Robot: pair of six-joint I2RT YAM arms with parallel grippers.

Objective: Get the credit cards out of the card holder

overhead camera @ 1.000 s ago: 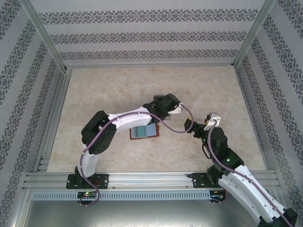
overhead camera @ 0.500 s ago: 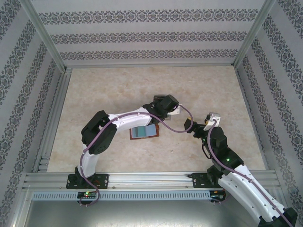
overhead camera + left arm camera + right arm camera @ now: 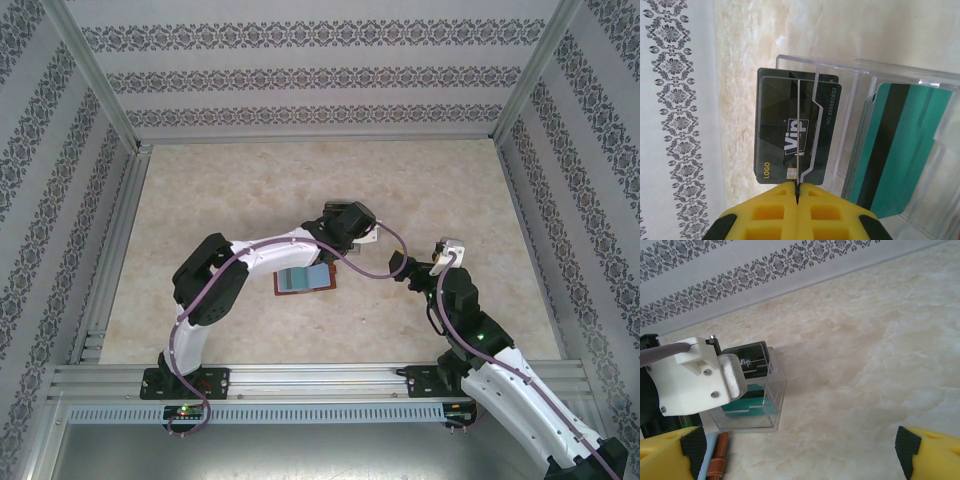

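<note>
My left gripper opens now, since the credit card (image 3: pixel 798 120) lines up with the black cards inside the box's notched side (image 3: pixel 819 120) and would drop in.
The card holder (image 3: pixel 302 279) lies open on the table, reddish-brown with blue-grey inner panels; its brown edge (image 3: pixel 717 462) shows in the right wrist view. Just behind it stands a clear plastic box (image 3: pixel 771 395) holding black VIP cards (image 3: pixel 785 135) and teal cards (image 3: pixel 900 145). My left gripper (image 3: pixel 798 186) hangs over the box's black-card compartment, shut on a thin credit card seen edge-on. My right gripper (image 3: pixel 800 455) stands open to the right of the box, nothing between its fingers.
The left arm's white wrist housing (image 3: pixel 695 375) covers part of the box. Patterned walls (image 3: pixel 320 75) and metal frame posts enclose the marble-look table (image 3: pixel 230 190). An aluminium rail (image 3: pixel 320 385) runs along the near edge.
</note>
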